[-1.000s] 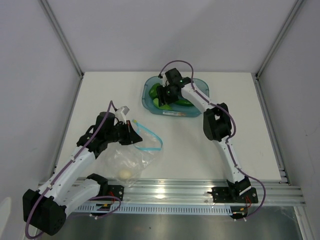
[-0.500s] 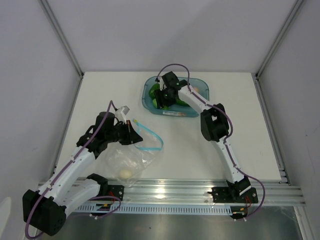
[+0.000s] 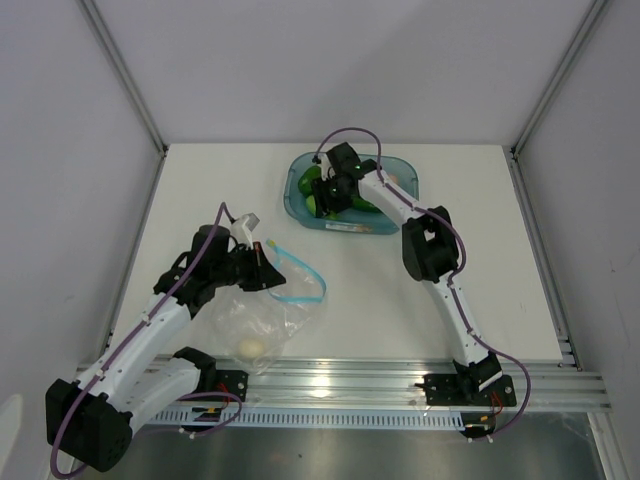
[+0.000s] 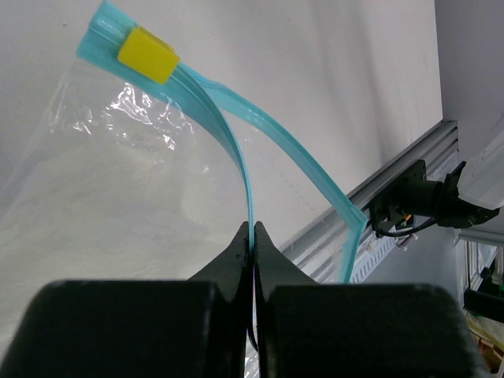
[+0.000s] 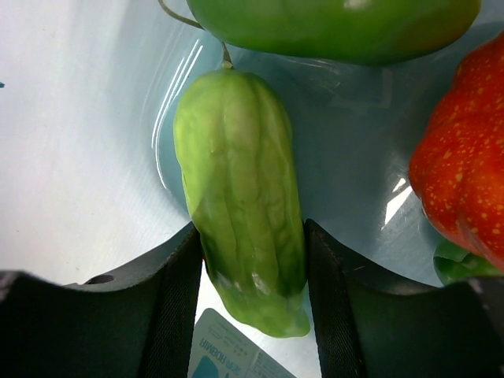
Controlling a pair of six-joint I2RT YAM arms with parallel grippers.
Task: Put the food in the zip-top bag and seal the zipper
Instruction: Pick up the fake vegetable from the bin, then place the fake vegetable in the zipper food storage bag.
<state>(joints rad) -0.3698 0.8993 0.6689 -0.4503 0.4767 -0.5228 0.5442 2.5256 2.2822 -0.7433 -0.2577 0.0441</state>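
Note:
Both fingers of my right gripper press the vegetable's sides. The light green long vegetable (image 5: 240, 189) would come up from the tub if I lifted my right gripper now.
The clear zip-top bag (image 3: 262, 318) lies at the front left with the beige egg (image 3: 250, 347) inside. My left gripper (image 3: 263, 272) is shut on the teal zipper (image 3: 302, 283) and holds the mouth open. In the left wrist view the gripper (image 4: 253, 228) pinches one zipper strip (image 4: 228, 134), well away from its yellow slider (image 4: 147, 55). My right gripper (image 3: 330, 195) is down in the teal tub (image 3: 400, 218). Its fingers (image 5: 250, 228) press both sides of the light green long vegetable (image 5: 240, 189). A dark green one (image 5: 331, 24) and an orange one (image 5: 465, 157) lie beside it.
A green pepper (image 3: 305, 183) lies at the tub's left end. A label (image 5: 228, 354) shows under the held vegetable. The aluminium rail (image 3: 350, 380) runs along the table's near edge, close to the bag. White walls stand on three sides.
My right gripper has shifted a little to the left inside the tub and settled over the light green vegetable. The left arm and the bag have not moved.

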